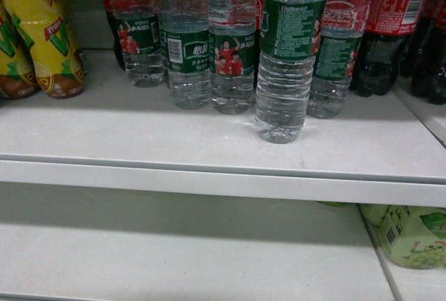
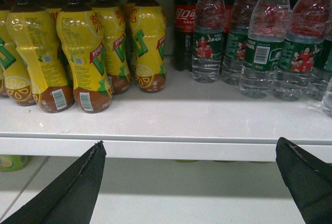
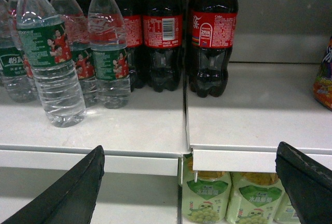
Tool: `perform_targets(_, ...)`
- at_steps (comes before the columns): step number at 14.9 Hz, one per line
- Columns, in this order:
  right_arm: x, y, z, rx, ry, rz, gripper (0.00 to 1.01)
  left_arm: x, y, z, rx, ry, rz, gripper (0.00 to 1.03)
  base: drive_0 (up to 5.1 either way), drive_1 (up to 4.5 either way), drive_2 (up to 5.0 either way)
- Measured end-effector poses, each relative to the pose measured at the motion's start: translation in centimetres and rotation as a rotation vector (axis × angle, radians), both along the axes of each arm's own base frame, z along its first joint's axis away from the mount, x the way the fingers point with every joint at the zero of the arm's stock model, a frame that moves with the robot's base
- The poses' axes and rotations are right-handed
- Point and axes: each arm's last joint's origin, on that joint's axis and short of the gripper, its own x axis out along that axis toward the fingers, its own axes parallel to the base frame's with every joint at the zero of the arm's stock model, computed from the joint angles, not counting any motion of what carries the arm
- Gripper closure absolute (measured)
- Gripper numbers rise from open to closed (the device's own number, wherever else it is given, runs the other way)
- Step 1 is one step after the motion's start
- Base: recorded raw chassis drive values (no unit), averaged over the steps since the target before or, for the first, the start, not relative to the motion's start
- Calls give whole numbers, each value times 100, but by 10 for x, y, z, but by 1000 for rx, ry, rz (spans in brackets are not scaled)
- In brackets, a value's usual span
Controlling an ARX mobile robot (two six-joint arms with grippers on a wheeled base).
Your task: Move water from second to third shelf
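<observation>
I need to grab the forward bottle by its body below the cap with my right gripper next, to move the water to the third shelf.
Several water bottles with dark green labels stand in a row on the upper white shelf. One water bottle stands forward of the row, nearer the shelf's front edge; in the right wrist view this bottle is at the upper left. The left wrist view shows the row of water bottles at the upper right. My left gripper is open and empty, below the shelf's front lip. My right gripper is open and empty too, low and to the right of the forward bottle. Neither gripper shows in the head view.
Yellow tea bottles fill the shelf's left, and cola bottles with red labels stand behind and right of the water. A lower white shelf holds pale green grape drink bottles at its right. A seam splits two shelf boards.
</observation>
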Motion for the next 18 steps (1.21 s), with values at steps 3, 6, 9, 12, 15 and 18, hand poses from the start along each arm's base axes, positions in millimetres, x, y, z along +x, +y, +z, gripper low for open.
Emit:
perform_targets(3, 0, 0, 0, 0, 0, 0, 3, 0, 0, 0, 0, 0, 0, 5, 0, 0, 0)
perform_targets(6, 0, 0, 0, 0, 0, 0, 3, 0, 0, 0, 0, 0, 0, 5, 0, 0, 0)
perform_targets(9, 0, 0, 0, 0, 0, 0, 3, 0, 0, 0, 0, 0, 0, 5, 0, 0, 0)
perform_targets(12, 0, 0, 0, 0, 0, 0, 3, 0, 0, 0, 0, 0, 0, 5, 0, 0, 0)
perform_targets(15, 0, 0, 0, 0, 0, 0, 3, 0, 0, 0, 0, 0, 0, 5, 0, 0, 0)
perform_targets(18, 7, -2, 2, 192, 143, 177, 3, 0, 0, 0, 0, 0, 1, 5, 0, 0, 0)
